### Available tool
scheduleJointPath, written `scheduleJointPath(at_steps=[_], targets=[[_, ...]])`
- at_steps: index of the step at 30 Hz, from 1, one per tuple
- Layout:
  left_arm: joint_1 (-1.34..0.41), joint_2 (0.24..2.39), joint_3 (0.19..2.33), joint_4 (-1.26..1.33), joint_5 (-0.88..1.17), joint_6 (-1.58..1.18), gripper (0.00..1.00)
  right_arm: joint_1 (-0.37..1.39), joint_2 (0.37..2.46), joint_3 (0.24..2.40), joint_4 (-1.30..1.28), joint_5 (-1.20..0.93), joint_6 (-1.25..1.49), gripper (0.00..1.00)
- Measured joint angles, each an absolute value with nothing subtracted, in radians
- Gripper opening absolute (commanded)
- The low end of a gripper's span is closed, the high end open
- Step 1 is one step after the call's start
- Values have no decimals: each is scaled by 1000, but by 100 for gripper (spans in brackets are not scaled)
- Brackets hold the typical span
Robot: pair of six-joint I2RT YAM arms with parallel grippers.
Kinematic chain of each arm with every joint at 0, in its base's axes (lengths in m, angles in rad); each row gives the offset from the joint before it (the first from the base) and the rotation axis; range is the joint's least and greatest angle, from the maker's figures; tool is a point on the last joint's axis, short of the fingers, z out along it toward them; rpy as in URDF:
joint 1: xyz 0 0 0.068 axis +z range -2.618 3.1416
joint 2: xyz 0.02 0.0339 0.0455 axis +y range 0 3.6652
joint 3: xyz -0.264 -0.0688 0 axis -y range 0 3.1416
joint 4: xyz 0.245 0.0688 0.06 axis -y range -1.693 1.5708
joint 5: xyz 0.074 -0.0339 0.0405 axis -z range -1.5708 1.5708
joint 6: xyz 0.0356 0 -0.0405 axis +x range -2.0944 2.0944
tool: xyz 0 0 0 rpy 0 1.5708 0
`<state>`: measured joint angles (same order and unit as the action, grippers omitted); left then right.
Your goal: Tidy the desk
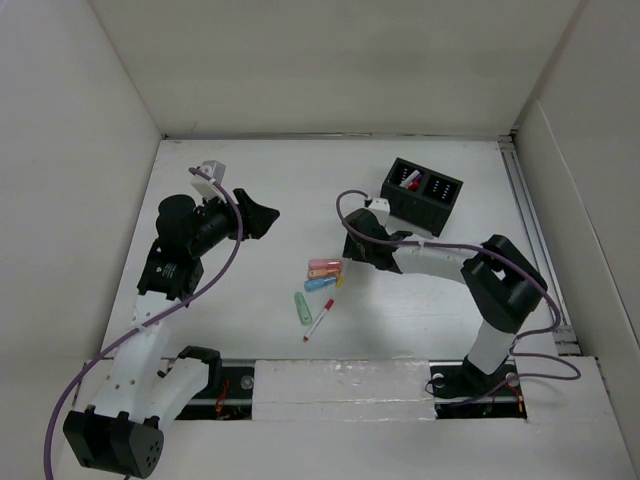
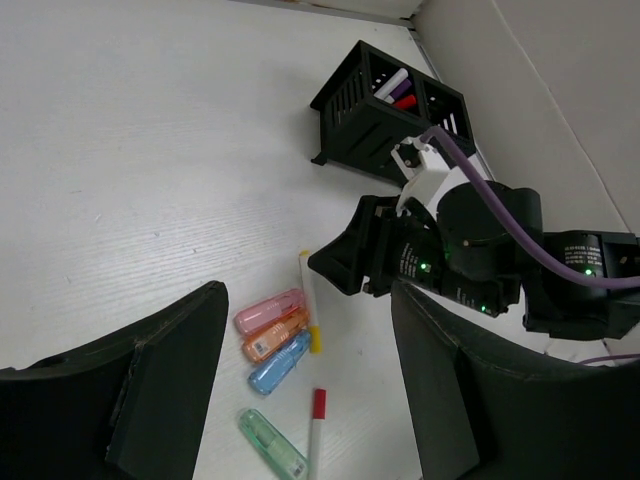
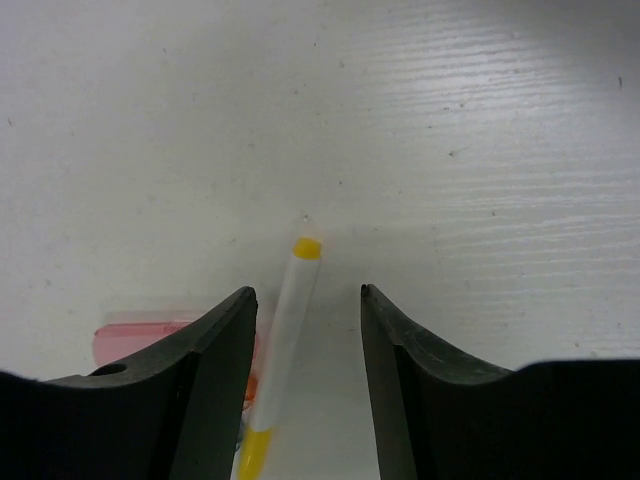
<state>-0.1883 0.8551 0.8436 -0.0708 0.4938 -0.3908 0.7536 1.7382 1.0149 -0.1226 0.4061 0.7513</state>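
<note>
The right gripper grabs the white marker by its white body (image 3: 287, 340) next. That leaves the marker's yellow cap free to enter the organizer.
On the white desk (image 1: 300, 180) lies a white marker with a yellow cap (image 3: 285, 340), its body between the fingers of my right gripper (image 3: 305, 295). That gripper is open, low over the desk, and not closed on the marker (image 2: 308, 300). Beside the marker lie a pink case (image 2: 268, 311), an orange case (image 2: 275, 335) and a blue case (image 2: 280, 362). A green case (image 2: 270, 443) and a red-capped marker (image 2: 316, 430) lie nearer the front. My left gripper (image 1: 262, 215) hangs open and empty above the desk, left of the pile.
A black two-compartment organizer (image 1: 420, 205) stands at the back right, with several pens in its left compartment. White walls border the desk on three sides. A metal rail (image 1: 330, 380) runs along the right edge.
</note>
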Motion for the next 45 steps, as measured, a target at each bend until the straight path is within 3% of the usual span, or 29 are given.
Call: scheduleJointPath(at_steps=[11,15,19,22,26,30,32,45], targets=[[-188,855,844,-71,493,-390,63,761,1843,1085,-159,420,759,28],[-188,855,844,-72,493,-390,63,761,1842,1087,-181,440,772,29],[-188,855,844,-71,493,-390,63,761,1825,1075,-211,453,785,41],[-188,857,844,-72,493,-390,63,761,1806,1058,-231,457,791,40],[-188,857,844,-72,492,-390,63,761,1795,1044,-236,456,793,29],[-188,858,844,-72,490,-390,63,761,1794,1037,-227,455,790,9],[-188,858,844,-72,487,-390,63,761,1793,1037,-223,453,789,4],[-188,858,844,-72,485,-390,63,734,1529,986,-208,430,755,0]])
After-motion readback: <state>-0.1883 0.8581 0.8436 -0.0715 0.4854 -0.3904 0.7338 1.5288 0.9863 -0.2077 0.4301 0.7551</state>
